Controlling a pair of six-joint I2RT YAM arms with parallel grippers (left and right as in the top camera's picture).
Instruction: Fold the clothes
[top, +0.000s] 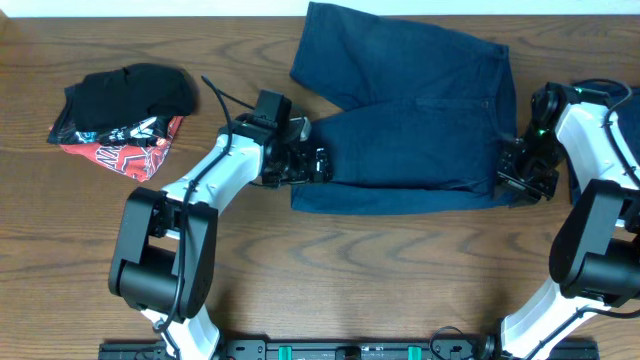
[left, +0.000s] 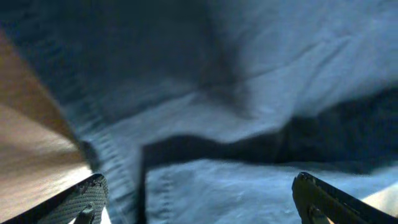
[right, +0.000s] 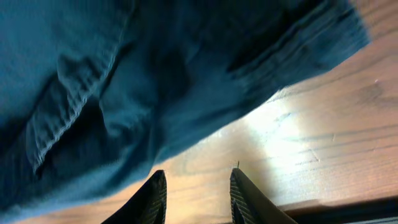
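My right gripper is going to fold the dark navy shorts (top: 410, 120) lengthwise, so it will next grab their near corner at the waistband end, opposite the near leg's hem.
Dark navy shorts (top: 410, 120) lie spread across the back of the table, the near leg folded over towards the left. My left gripper (top: 322, 165) is at the left hem of that near leg. In the left wrist view it (left: 198, 180) stands open wide, with blue cloth (left: 249, 124) and a stitched hem under and between the fingers. My right gripper (top: 518, 178) is at the right end of the shorts, by the waistband. Its jaws (right: 199, 173) are apart over bare wood, with the blue cloth (right: 124, 81) just beyond the tips and nothing held.
A black garment (top: 135, 90) lies piled on a red-black-white printed one (top: 125, 140) at the far left. The wooden table (top: 350, 270) runs bare along the front, and a dark rail (top: 350, 350) lines its near edge.
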